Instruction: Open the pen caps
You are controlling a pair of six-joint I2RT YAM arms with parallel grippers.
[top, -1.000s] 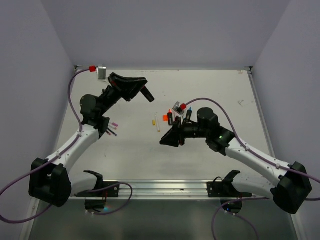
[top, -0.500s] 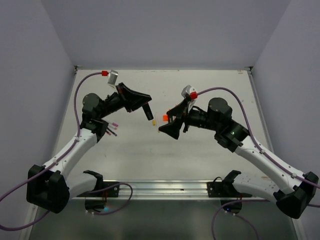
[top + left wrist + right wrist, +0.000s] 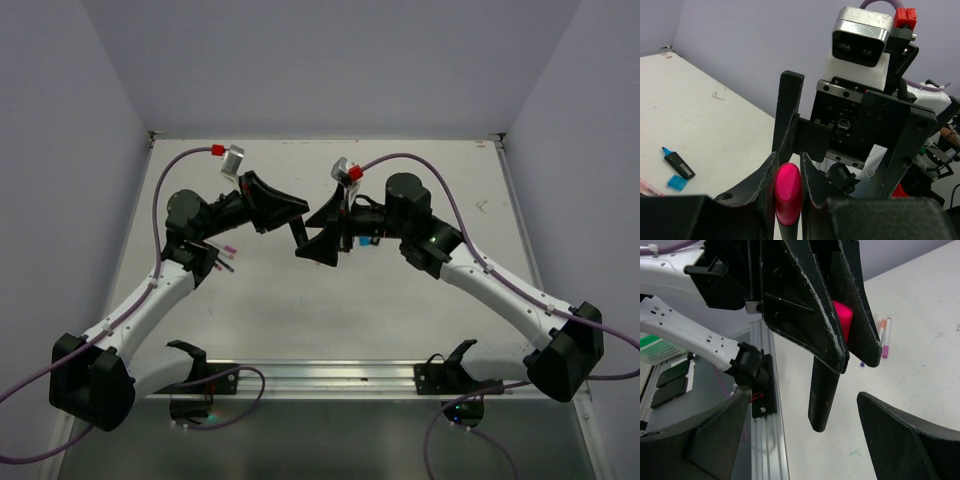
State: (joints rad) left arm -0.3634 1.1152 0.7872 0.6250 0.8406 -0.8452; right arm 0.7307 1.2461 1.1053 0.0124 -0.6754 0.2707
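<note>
My right gripper should hold the highlighter's black body (image 3: 822,395) below the pink cap (image 3: 843,318) next. That leaves the cap free for my left gripper to open.
My left gripper (image 3: 788,172) is shut on a stubby black highlighter, with its pink cap (image 3: 788,192) squeezed between the fingers. In the right wrist view the pink cap (image 3: 842,320) shows between those fingers and the black body (image 3: 825,395) hangs below them. My right gripper (image 3: 805,405) is open, one finger on each side of that body and not touching it. From above, the left gripper (image 3: 297,225) and the right gripper (image 3: 312,235) meet over the table's middle, above the surface. A blue-tipped highlighter (image 3: 678,164) lies beside its loose blue cap (image 3: 677,182).
Thin pens (image 3: 885,332) lie together on the white table (image 3: 280,300) near the left arm (image 3: 170,270), and the same pens (image 3: 227,256) show from above. More pens behind the right arm (image 3: 480,280) are mostly hidden. A metal rail (image 3: 320,375) runs along the near edge.
The right gripper rose from the pile of pens, opened wide and swung left to the left gripper. The left gripper brought the highlighter right and slightly down.
</note>
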